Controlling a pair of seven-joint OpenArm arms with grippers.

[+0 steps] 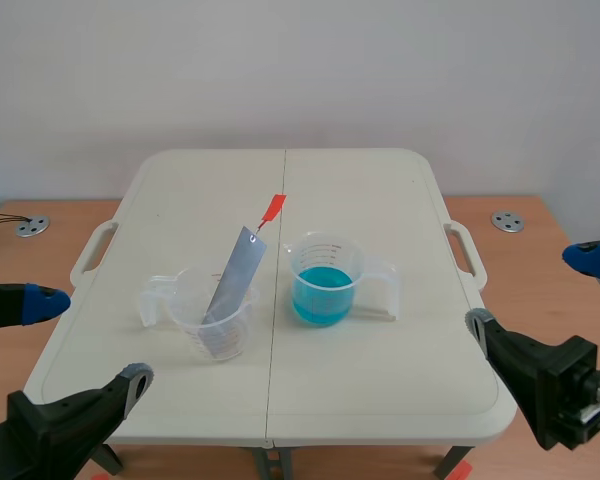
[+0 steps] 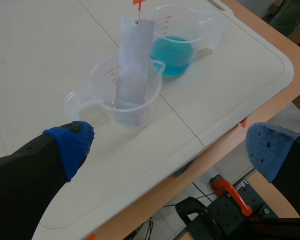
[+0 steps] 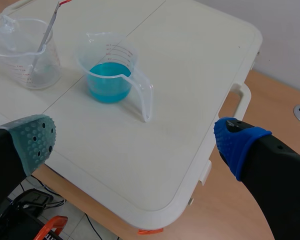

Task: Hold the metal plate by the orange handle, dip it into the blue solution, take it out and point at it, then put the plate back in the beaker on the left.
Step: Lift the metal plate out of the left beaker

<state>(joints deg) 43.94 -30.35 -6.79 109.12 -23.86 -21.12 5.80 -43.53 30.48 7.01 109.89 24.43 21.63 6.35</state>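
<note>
The lower end of the metal plate is between the sides of the clear beaker. My right gripper should grab the metal plate next by its orange handle (image 1: 271, 209), which sticks up free.
A grey metal plate (image 1: 232, 284) leans in the clear left beaker (image 1: 212, 318), its orange handle (image 1: 271, 209) sticking up toward the far side. To its right stands a clear beaker of blue solution (image 1: 322, 281). My left gripper (image 1: 78, 343) is open high above the table's near left corner, apart from both beakers. My right gripper (image 1: 540, 290) is open beyond the table's right edge. In the left wrist view the plate (image 2: 132, 62) and its beaker (image 2: 121, 95) lie ahead of the open gripper (image 2: 167, 145). In the right wrist view the blue beaker (image 3: 111, 74) lies ahead of the open gripper (image 3: 135, 137).
The white folding table (image 1: 380, 220) has a centre seam and side handles. A wooden desk (image 1: 525, 260) with round metal discs (image 1: 507, 221) surrounds it. A white wall stands behind.
</note>
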